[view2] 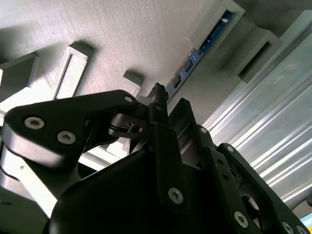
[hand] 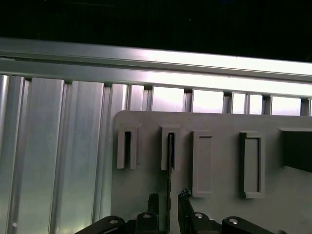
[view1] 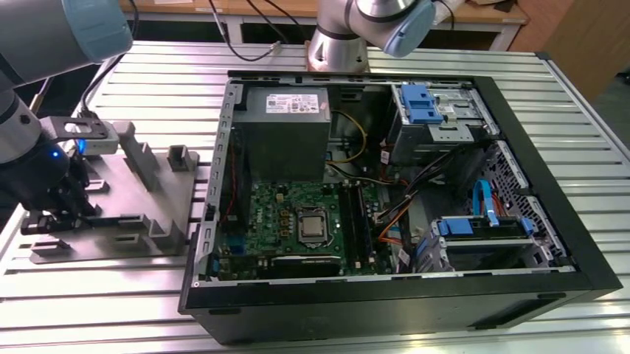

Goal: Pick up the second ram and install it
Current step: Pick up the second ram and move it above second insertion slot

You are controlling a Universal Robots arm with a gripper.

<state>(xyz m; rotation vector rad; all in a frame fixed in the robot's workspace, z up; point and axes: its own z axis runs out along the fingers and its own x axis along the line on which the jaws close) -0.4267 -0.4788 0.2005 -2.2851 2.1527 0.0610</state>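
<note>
The ram's exposed middle has room for the fingers, while the slots of the holder enclose the ram's ends, so the robot's gripper should next grab the middle to pick up the second ram.
The second ram [hand: 170,146] stands on edge in a slot of the grey holder plate [hand: 219,122]. It looks like a thin dark strip running down between my fingertips. In the second wrist view the ram [view2: 195,56] shows blue with dark chips along the holder's slots [view2: 122,39]. My gripper [hand: 168,202] straddles the board with a small gap on each side, so it is open. In the exterior view the gripper [view1: 44,221] is low over the holder plate [view1: 147,199], at that view's left, outside the computer case.
An open computer case [view1: 551,221] lies on the slatted aluminium table [view1: 118,310]. Inside it are the green motherboard [view1: 280,214], the silver processor [view1: 313,228], long black slot rails [view1: 356,221], a power supply [view1: 285,110], cables and blue drive cages [view1: 418,103].
</note>
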